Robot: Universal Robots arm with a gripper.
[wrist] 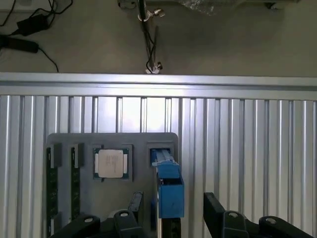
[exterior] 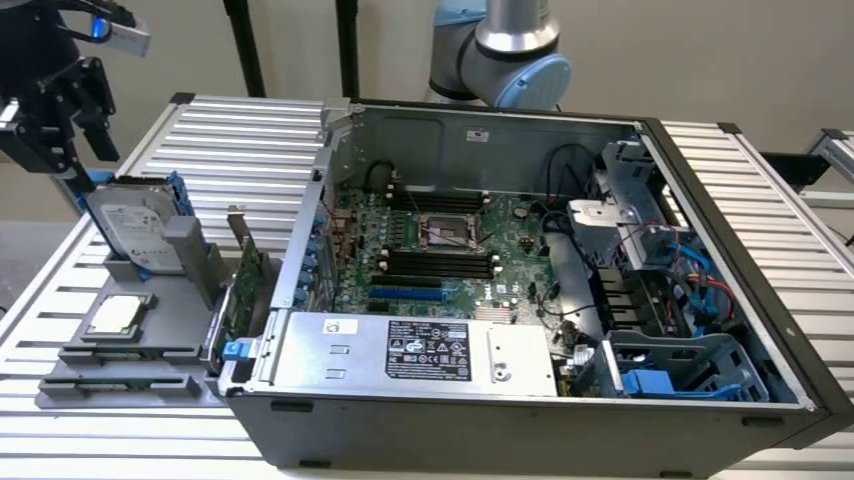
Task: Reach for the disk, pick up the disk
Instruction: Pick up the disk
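The disk's sides are still out of reach of my fingers, which are just above the disk's upper end (exterior: 139, 182), so they would miss if they closed now. My gripper should first move down about 3 cm, then close on the disk's sides.
The disk (exterior: 134, 225) stands on edge in a slot of the grey holder (exterior: 190, 262) on the slatted table, at the exterior view's left. It is silver with a white label and blue rails. My black gripper (exterior: 64, 135) hangs just above its upper end, open and apart from it. In the wrist view the disk (wrist: 171, 191) shows edge-on as a blue rail. It lies between my two spread fingers (wrist: 214, 208) of the gripper (wrist: 173, 210), and nothing is held.
The holder (wrist: 114, 141) also carries a square CPU chip (exterior: 118, 315) (wrist: 111, 162) and memory sticks (wrist: 52, 188). A green card (exterior: 247, 290) stands beside the open computer case (exterior: 534, 420), which has a silver power supply (exterior: 414, 350). Beyond the table edge (wrist: 158, 79) is floor.
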